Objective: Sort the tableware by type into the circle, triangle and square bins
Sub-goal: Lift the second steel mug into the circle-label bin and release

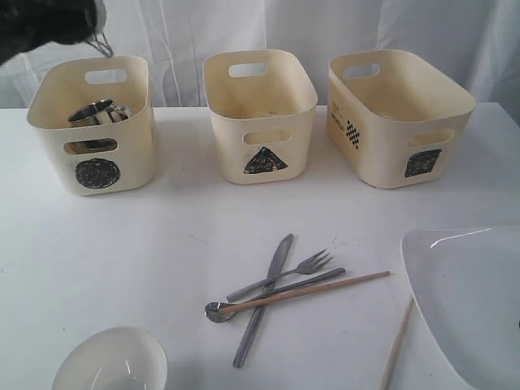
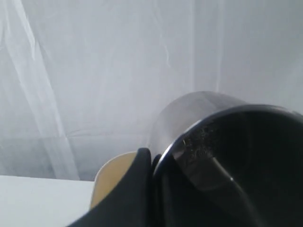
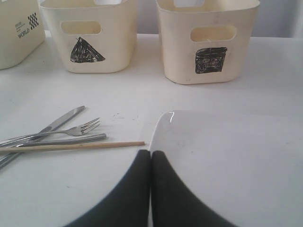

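The steel mug (image 2: 227,156) is above the circle bin's rim, so my left gripper must lower it into the bin before releasing it.
My left gripper (image 2: 153,157) is shut on the rim of a steel mug (image 2: 199,113), held high over the circle bin (image 1: 49,146). The dark left arm (image 1: 49,20) shows at that bin's far corner. Another steel mug (image 1: 91,111) lies inside the bin. On the table a knife (image 1: 264,301), fork (image 1: 301,268), spoon (image 1: 218,311) and chopstick (image 1: 325,288) lie crossed. A second chopstick (image 1: 398,345) lies beside the white plate (image 1: 479,301). A white bowl (image 1: 114,361) sits front left. My right gripper (image 3: 151,153) is shut and empty at the plate's edge (image 3: 227,156).
The triangle bin (image 1: 260,122) and the square bin (image 1: 382,138) stand in a row with the circle bin along the back, in front of a white curtain. Bare white tabletop lies between the bins and the cutlery.
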`<act>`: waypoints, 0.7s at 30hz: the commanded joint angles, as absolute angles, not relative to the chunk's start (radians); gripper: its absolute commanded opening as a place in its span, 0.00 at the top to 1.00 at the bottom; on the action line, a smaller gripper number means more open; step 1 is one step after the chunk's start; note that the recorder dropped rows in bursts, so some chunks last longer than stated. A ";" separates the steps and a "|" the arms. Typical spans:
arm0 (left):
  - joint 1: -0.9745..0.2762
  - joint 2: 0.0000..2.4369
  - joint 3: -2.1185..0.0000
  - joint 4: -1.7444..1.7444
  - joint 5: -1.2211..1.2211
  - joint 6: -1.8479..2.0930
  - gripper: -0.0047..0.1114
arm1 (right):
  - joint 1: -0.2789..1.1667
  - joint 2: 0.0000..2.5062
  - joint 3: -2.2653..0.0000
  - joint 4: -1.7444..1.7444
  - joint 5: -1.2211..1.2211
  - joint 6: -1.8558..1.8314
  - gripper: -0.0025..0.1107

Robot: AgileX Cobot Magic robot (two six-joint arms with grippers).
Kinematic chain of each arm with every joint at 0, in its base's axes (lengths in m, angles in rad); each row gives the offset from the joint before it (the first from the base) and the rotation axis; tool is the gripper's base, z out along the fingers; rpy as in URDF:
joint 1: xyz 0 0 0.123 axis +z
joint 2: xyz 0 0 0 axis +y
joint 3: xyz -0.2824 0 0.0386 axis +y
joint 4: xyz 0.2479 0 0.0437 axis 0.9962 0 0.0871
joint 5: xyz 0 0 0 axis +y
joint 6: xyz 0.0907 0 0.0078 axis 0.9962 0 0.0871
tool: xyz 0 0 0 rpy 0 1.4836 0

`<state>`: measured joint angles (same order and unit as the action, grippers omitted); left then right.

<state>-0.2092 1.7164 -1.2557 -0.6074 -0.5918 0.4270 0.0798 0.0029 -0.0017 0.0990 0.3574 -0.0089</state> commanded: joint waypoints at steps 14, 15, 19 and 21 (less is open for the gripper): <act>-0.211 1.881 -1.341 -0.473 -0.393 0.424 0.56 | 0.082 0.000 0.000 0.097 0.352 -0.006 0.98; -0.211 1.868 -1.343 -0.473 -0.380 0.424 0.54 | 0.082 0.000 0.000 0.097 0.352 -0.006 0.98; -0.211 1.786 -1.351 -0.473 -0.302 0.426 0.52 | 0.082 0.000 0.000 0.097 0.352 -0.006 0.98; -0.211 1.733 -1.351 -0.473 -0.263 0.426 0.52 | 0.082 0.000 0.000 0.097 0.352 -0.006 0.98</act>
